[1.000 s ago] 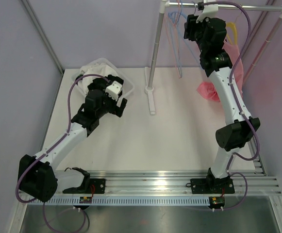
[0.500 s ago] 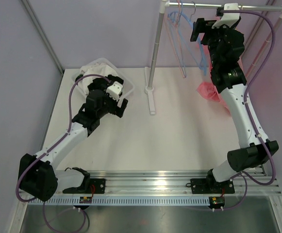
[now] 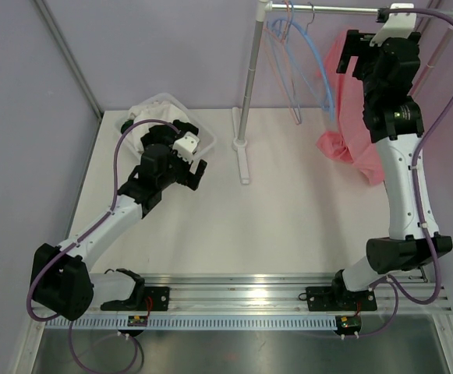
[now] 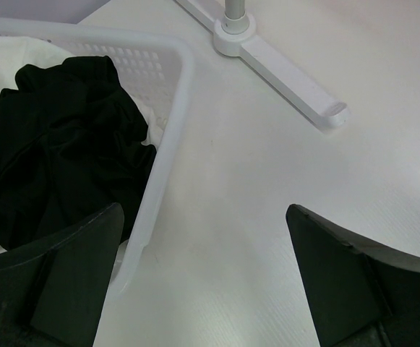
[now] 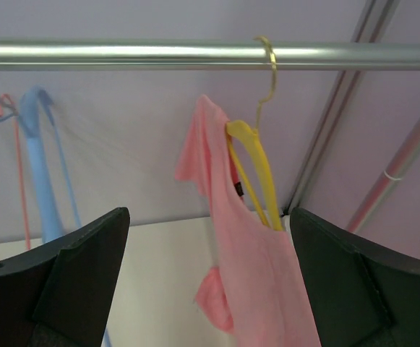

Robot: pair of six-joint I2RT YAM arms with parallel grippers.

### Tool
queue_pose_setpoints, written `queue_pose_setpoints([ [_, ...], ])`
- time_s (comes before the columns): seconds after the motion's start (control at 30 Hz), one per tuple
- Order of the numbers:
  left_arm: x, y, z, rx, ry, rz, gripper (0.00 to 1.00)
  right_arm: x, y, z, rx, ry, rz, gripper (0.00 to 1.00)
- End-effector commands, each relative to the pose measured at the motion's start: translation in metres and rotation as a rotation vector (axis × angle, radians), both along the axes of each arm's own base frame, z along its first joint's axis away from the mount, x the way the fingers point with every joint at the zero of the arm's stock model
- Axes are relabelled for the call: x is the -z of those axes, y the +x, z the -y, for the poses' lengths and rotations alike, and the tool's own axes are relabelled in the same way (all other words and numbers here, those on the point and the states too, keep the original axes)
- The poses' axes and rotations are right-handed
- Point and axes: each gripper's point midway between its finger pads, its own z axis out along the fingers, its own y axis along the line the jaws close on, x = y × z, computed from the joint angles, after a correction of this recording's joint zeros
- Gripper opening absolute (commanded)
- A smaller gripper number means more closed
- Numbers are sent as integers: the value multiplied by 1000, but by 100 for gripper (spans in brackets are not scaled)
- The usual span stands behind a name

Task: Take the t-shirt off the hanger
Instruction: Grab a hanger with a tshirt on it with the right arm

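The yellow hanger needs my right gripper on its bare near arm below the hanger's hook, so the t-shirt's shoulder stays free for my left gripper to remove.
A pink t-shirt hangs on a yellow hanger hooked over the metal rail. One shoulder is on the hanger and the cloth droops below it. In the top view the t-shirt falls from the rail down to the table at the far right. My right gripper is open and raised just in front of the t-shirt, touching nothing; from above, the right gripper is seen up by the rail. My left gripper is open over bare table beside the basket, far from the t-shirt.
Empty blue and orange hangers hang left of the t-shirt. The rack's pole and foot stand mid-table. A white basket with a black garment sits at the far left, by the left gripper.
My right arm has swung right along the rail, from the blue hangers to the pink t-shirt, and its jaws have opened wide. The left arm has stayed put.
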Motion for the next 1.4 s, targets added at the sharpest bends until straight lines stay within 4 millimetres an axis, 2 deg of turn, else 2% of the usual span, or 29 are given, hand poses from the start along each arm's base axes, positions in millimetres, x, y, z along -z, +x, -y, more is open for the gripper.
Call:
queue_pose_setpoints([
  [0.0,-29,11,6,4,-19,78,99,5,5,26,3,44,-42,99],
  [0.07,-28,11,6,3,-14,78,99,6,9,34,6,64,-44,99],
  [0.1,-27,11,6,2,-14,76,99,10,14,52,27,83,-51,99],
  [0.2,-26,12,6,-1,-8,75,99,18,26,63,8,85,-62,96],
  [0.27,-26,13,6,-2,-7,76,99,21,36,62,-25,60,-63,94],
  [0.3,-26,13,6,-3,-5,75,99,16,40,63,-32,50,-32,92],
  [0.33,-24,13,6,-2,-2,72,99,22,45,63,-38,45,-33,90],
  [0.5,-23,15,7,-3,2,69,99,14,59,67,-47,30,47,72],
  [0.6,-23,15,6,-5,6,71,99,17,66,68,-46,25,56,63],
  [0.93,-16,16,11,9,12,55,99,24,83,73,-28,23,40,58],
  [1.03,-14,16,11,11,17,50,99,25,87,76,-12,29,42,49],
  [1.23,-14,16,11,6,18,50,99,29,94,77,-16,28,35,45],
  [1.27,-15,16,11,6,17,53,99,27,94,76,-16,29,38,39],
  [1.37,-14,16,10,7,19,51,99,28,95,77,-15,32,39,33],
])
